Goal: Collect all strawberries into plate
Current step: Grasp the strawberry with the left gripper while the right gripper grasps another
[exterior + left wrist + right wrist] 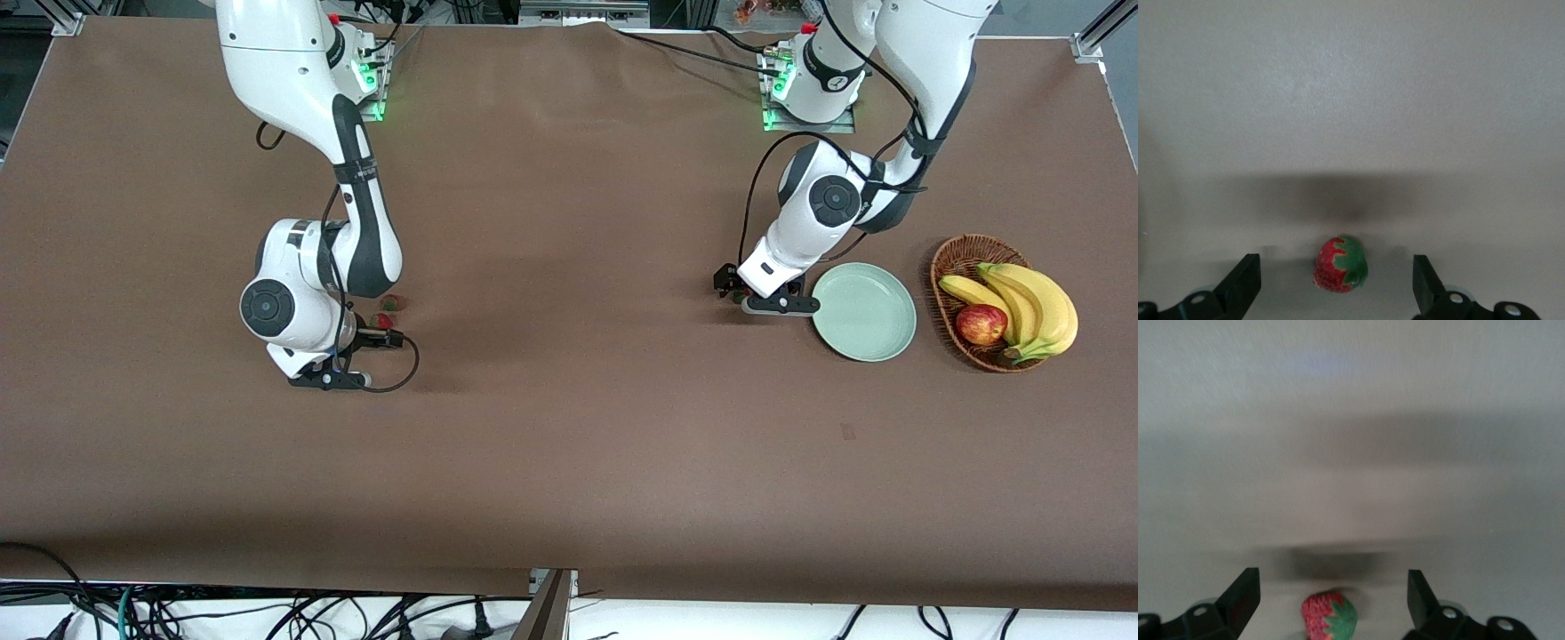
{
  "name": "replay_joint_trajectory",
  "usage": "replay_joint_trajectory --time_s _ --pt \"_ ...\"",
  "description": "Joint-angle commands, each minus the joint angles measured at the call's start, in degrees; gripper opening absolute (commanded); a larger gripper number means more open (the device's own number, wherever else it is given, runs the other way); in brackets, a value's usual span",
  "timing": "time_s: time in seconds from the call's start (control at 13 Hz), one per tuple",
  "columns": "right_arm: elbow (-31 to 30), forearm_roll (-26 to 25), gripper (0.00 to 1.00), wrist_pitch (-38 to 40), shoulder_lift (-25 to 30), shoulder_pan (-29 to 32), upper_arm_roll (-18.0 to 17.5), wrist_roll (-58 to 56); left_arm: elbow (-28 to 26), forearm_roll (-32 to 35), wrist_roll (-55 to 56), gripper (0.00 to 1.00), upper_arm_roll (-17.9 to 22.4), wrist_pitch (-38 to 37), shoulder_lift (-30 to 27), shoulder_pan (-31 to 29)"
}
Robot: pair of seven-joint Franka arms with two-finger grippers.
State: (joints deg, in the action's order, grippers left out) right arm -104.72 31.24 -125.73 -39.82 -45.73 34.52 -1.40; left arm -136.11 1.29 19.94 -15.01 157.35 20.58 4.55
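Observation:
I need to close my left gripper on the strawberry now. The strawberry (1339, 265) is level between my left gripper's fingers on the tabletop.
In the left wrist view a strawberry (1340, 265) lies on the table between the fingers of my open left gripper (1336, 261), touching neither. In the front view this gripper (778, 304) is low over the table right beside the pale mint-green plate (864, 311), which holds nothing; its berry is hidden there. My right gripper (1333, 577) is open and low around another strawberry (1330, 617). In the front view two strawberries (394, 302) (382, 321) lie beside the right gripper (331, 380).
A brown wicker basket (944, 267) with bananas (1031, 307) and a red-yellow apple (981, 324) stands beside the plate at the left arm's end of the table. A black cable (396, 378) loops by the right gripper.

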Motion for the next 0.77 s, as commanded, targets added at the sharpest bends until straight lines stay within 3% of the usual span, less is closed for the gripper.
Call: replay_joint_trajectory --time_s 0.0,0.08,0.23,0.31,0.46,0.69 --pt "-6.5 2.3 0.94 -1.4 5.0 -0.7 -0.4 -1.3 -0.8 1.4 2.6 1.0 0.1 0.8 -0.2 0.6" --pt "-8.1 2.3 0.91 -1.5 6.3 -0.7 -0.5 -1.8 -0.8 1.4 3.0 0.89 0.1 0.8 0.1 0.6" --pt "-9.2 2.3 0.85 -1.6 6.9 -0.8 -0.6 -1.9 -0.7 1.4 3.5 0.45 0.1 0.7 0.0 0.6" --pt "-9.4 2.3 0.8 -2.4 6.9 -0.8 -0.7 -1.9 -0.7 1.4 4.2 0.32 0.1 0.5 -0.1 0.6" --pt "-11.0 2.3 0.75 -5.1 6.9 -1.2 -1.4 -1.9 -0.6 1.4 5.0 0.23 0.1 0.1 -0.8 0.6" --pt "-11.8 2.3 0.64 -6.6 6.9 -1.2 -2.0 -1.9 2.5 1.4 4.9 0.22 0.5 -8.5 -3.1 0.5"
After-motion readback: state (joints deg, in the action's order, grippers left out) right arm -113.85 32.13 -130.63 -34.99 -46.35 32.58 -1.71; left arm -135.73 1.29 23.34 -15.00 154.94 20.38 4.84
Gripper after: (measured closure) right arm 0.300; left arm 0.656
